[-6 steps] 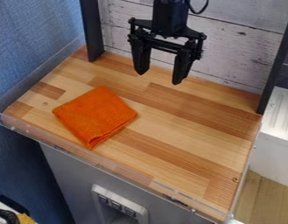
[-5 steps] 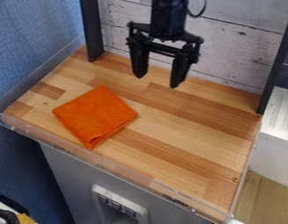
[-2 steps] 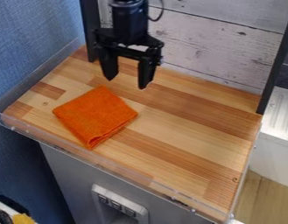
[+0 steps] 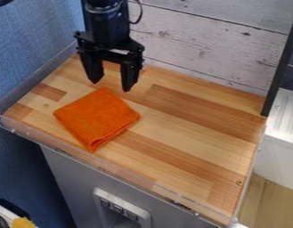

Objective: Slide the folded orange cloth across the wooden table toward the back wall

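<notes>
I will close my fingers and press them down on the middle of the folded orange cloth next, to slide it across the wooden surface.
The black gripper (image 4: pixel 111 86) hangs at the upper left of the camera view with its two fingers spread apart and nothing between them. Just below its fingertips in the view, toward the front edge, an orange cloth (image 4: pixel 96 118) lies folded in a rough square on the wooden surface (image 4: pixel 190 129). One corner of the cloth points to the back and another to the front. Whether the fingertips touch the cloth's back corner, I cannot tell; they appear to be above the surface.
A low clear rim (image 4: pixel 101 165) runs along the front edge. Blue wall (image 4: pixel 35 40) stands at the left, whitewashed boards (image 4: pixel 213 44) at the back. A dark post (image 4: pixel 282 67) rises at the back right corner, with a white metal unit (image 4: pixel 282 129) beyond it.
The gripper has moved left along the back of the surface and now stands behind the orange cloth. It stayed open. The cloth has kept its place.
</notes>
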Robot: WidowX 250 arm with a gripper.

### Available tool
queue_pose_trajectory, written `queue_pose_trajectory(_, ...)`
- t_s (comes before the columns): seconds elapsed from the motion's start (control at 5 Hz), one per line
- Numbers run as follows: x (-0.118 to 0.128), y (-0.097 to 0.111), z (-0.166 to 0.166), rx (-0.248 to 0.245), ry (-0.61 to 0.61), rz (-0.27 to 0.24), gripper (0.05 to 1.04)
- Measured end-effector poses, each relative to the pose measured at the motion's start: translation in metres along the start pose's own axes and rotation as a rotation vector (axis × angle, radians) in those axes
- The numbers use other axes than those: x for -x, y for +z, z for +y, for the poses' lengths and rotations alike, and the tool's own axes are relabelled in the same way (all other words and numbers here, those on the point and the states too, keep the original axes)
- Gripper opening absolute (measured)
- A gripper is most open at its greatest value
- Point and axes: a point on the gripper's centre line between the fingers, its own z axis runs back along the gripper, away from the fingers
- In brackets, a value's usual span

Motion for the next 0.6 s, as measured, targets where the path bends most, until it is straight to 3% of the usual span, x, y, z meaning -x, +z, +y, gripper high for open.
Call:
queue_pose_trajectory(0.4, -0.001, 0.003, 0.018, -0.016, -0.001, -0.004, 0.999)
queue_pose_trajectory(0.6, 0.000, -0.001, 0.027, -0.019, 0.003, 0.022, 0.939)
